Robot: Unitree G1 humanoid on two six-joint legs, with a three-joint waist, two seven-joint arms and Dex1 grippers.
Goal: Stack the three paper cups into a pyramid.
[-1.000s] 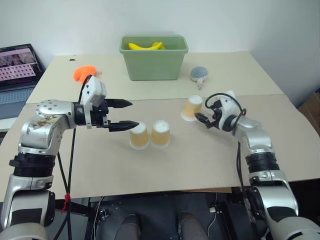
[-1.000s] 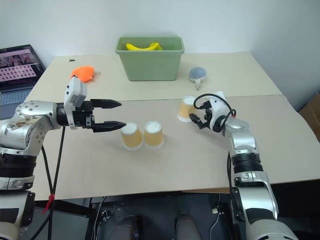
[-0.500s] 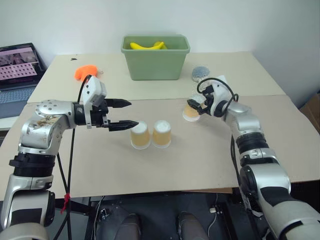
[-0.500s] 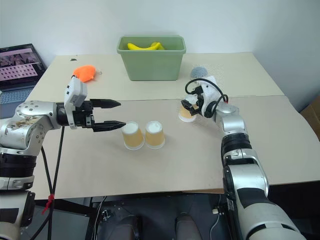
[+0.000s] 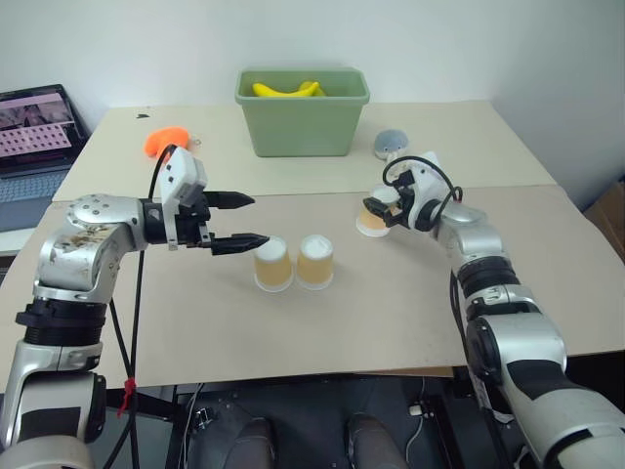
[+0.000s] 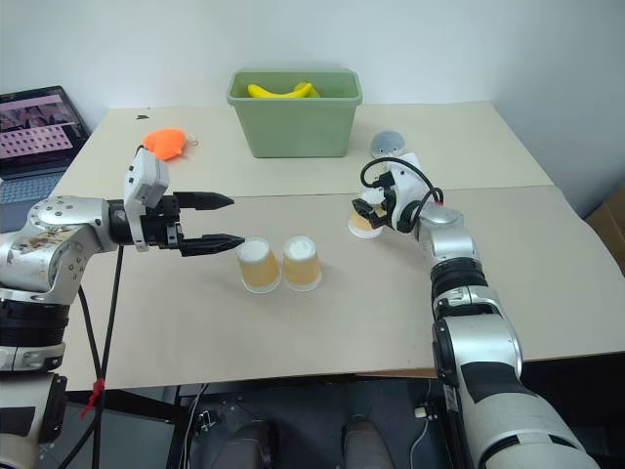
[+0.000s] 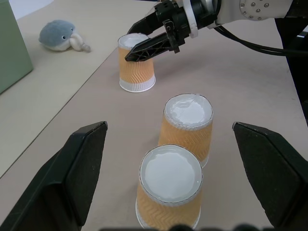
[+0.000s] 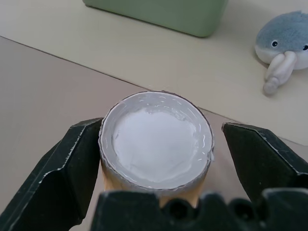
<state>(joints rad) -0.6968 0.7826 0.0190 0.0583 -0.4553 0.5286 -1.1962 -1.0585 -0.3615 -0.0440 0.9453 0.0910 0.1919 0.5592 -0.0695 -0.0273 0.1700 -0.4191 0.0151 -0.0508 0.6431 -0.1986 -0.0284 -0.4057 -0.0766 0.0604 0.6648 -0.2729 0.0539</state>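
The fingertips are beside the third cup's white base. They would hold the cup if they closed now. My right gripper needs to close on the third cup.
Two of the three paper cups stand upside down and side by side at mid-table, white bases up. The third paper cup stands upside down farther back and to the right. My right gripper is open, one finger on each side of this cup near its top; the right wrist view shows the cup between the fingers with a gap on one side. My left gripper hovers open just left of the pair, holding nothing. No cup rests on another.
A green bin holding bananas stands at the back centre. A grey plush whale lies behind the third cup, and an orange toy lies at the back left. A laptop sits off the table's left side.
My right gripper has moved forward and up from beside the third cup and now straddles it. The left arm and the two central cups have stayed put.
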